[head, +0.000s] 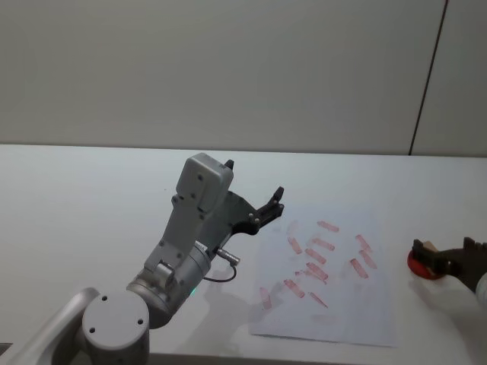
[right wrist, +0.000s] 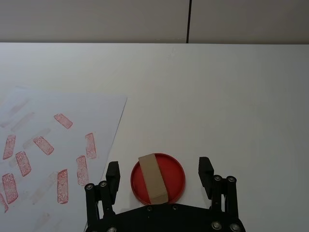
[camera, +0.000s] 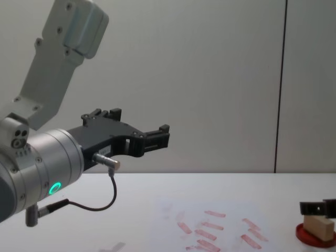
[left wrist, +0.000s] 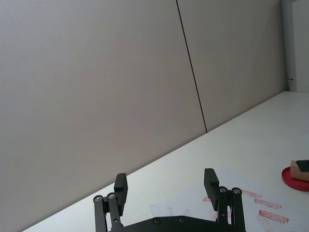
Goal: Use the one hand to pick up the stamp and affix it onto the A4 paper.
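Note:
My right gripper grabs the stamp by its long wooden sides next, above the ink, since the stamp's bottom sits on the red ink pad.
The stamp, a tan wooden block, lies across the round red ink pad just right of the A4 paper. My right gripper is open and straddles the pad, one finger on each side of the stamp with a gap to it. In the head view this gripper is at the right edge, with the stamp between its fingers. From the chest the stamp shows on the pad. My left gripper hangs open and empty above the paper's left edge.
The paper carries several red-pink rectangular prints. A white table runs to a plain wall behind. The left arm's cable loops below its wrist. In the left wrist view, the left gripper faces the wall.

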